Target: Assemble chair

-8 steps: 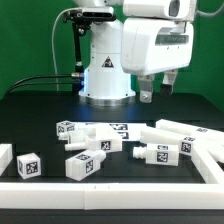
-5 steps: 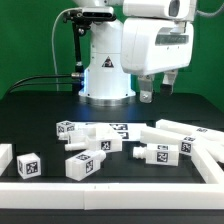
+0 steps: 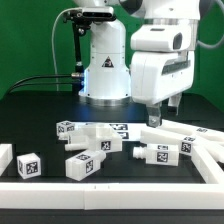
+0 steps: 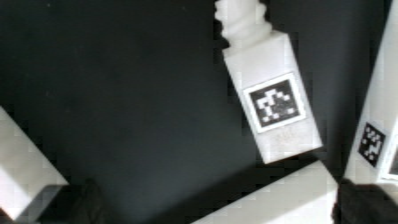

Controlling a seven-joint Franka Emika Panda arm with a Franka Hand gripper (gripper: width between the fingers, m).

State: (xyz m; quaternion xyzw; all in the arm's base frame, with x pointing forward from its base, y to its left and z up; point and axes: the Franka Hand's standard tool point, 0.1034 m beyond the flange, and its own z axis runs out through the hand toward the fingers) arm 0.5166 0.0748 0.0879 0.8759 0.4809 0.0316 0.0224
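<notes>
I should next grab the leg by its tagged body (image 3: 162, 154) (image 4: 278, 103) with my gripper and leave its ribbed peg end free, to join the leg to the panels.
The loose white tagged chair parts lie across the black table. A cluster of panels (image 3: 97, 134) sits in the middle, with a short block (image 3: 82, 165) in front of it. A leg (image 3: 160, 153) lies to the exterior view's right, and long bars (image 3: 188, 130) lie further right. My gripper (image 3: 163, 114) hangs open just above the bars, holding nothing. In the wrist view a tagged leg (image 4: 270, 100) with a ribbed peg end lies ahead of the gripper (image 4: 214, 212). A white part (image 4: 302, 198) lies below, between the dark fingertips (image 4: 43, 205).
A small lone tagged cube (image 3: 28, 166) stands at the front left of the exterior view, with a white block (image 3: 5, 158) beside it. A low white rail (image 3: 110, 190) runs along the front and turns up the right side. The robot base (image 3: 105, 70) stands behind.
The arm has come down and shifted slightly to the exterior view's right, bringing the open gripper close over the bars. The parts have not moved.
</notes>
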